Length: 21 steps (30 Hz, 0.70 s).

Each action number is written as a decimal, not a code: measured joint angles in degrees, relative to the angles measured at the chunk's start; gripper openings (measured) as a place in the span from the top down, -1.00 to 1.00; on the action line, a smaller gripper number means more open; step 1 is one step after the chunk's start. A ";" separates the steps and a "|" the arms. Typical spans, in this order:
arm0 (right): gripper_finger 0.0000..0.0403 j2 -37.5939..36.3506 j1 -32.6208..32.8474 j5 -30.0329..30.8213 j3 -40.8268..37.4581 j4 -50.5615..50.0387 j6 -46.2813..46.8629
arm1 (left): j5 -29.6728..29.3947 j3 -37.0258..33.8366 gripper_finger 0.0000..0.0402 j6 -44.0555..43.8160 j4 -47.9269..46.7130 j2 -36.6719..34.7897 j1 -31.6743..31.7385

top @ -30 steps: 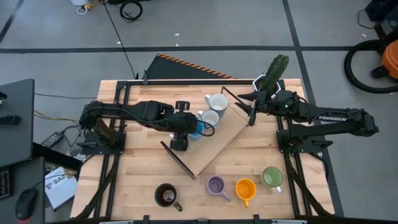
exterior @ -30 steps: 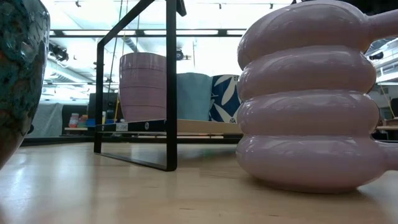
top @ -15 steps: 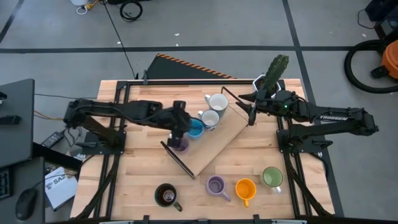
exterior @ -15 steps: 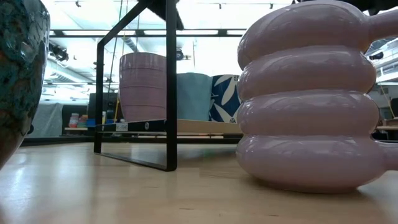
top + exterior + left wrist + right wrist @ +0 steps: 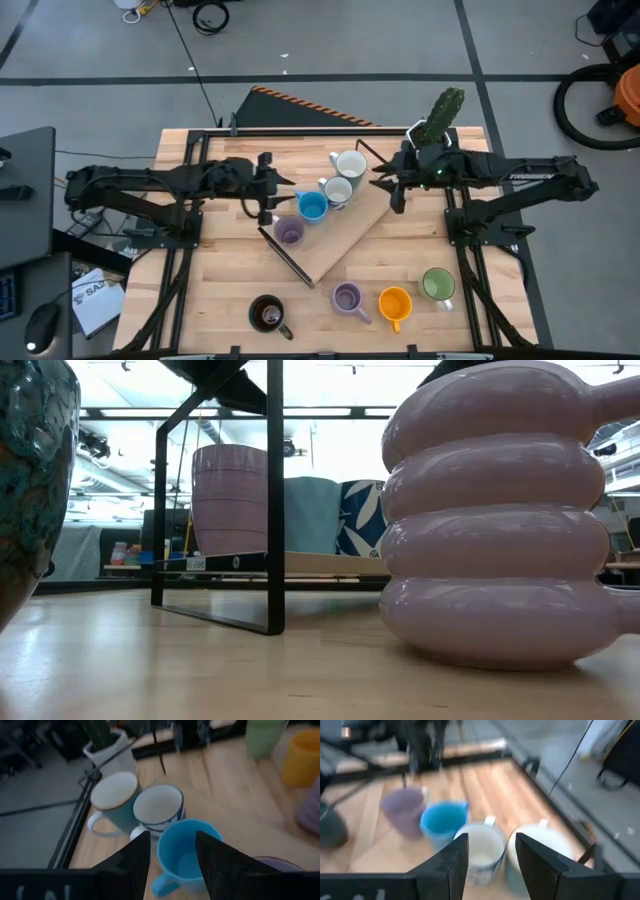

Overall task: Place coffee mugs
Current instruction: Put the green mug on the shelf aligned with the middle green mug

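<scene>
My right gripper will grab the green mug by its rim (image 5: 437,271) next. Then it can place the mug on the wooden board (image 5: 355,225).
A row of coffee mugs stands on a raised wooden board (image 5: 355,225): white (image 5: 350,163), pale grey with a blue pattern (image 5: 337,190), bright blue (image 5: 312,206) and lilac (image 5: 289,233). Near the table's front edge stand a dark mug (image 5: 268,314), a second lilac mug (image 5: 347,298), an orange mug (image 5: 395,303) and a green mug (image 5: 437,285). My left gripper (image 5: 268,190) hangs open left of the board, the blue mug (image 5: 187,852) ahead of its fingers. My right gripper (image 5: 395,195) hangs open right of the row, holding nothing.
A white pot with a cactus (image 5: 440,115) stands at the far right corner behind my right arm. The board's black frame (image 5: 272,500) rises above the table. Bare wood lies between the board and the front row of mugs.
My left gripper has drawn back from over the lilac mug on the board toward the table's left edge and tipped up from pointing steeply down. The lilac mug stays upright on the board. My right gripper has shifted slightly toward the mugs.
</scene>
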 joint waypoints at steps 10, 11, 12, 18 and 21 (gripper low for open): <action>0.16 8.98 5.55 -2.22 9.50 -27.28 17.81 | 3.33 -14.46 0.19 -3.45 15.78 -7.02 2.23; 0.16 9.65 6.42 -3.34 9.98 -29.05 20.13 | 3.35 -15.51 0.19 -3.45 18.18 -7.02 2.21; 0.16 10.38 7.36 -4.44 10.41 -30.96 22.33 | 3.42 -16.64 0.19 -3.44 20.74 -7.03 2.20; 0.16 14.57 13.59 -8.11 12.69 -39.95 31.92 | 3.35 -21.46 0.19 -3.19 28.56 -8.18 3.33; 0.16 16.60 16.35 -10.08 13.23 -42.13 34.81 | 3.23 -22.56 0.19 -3.02 31.16 -8.62 3.72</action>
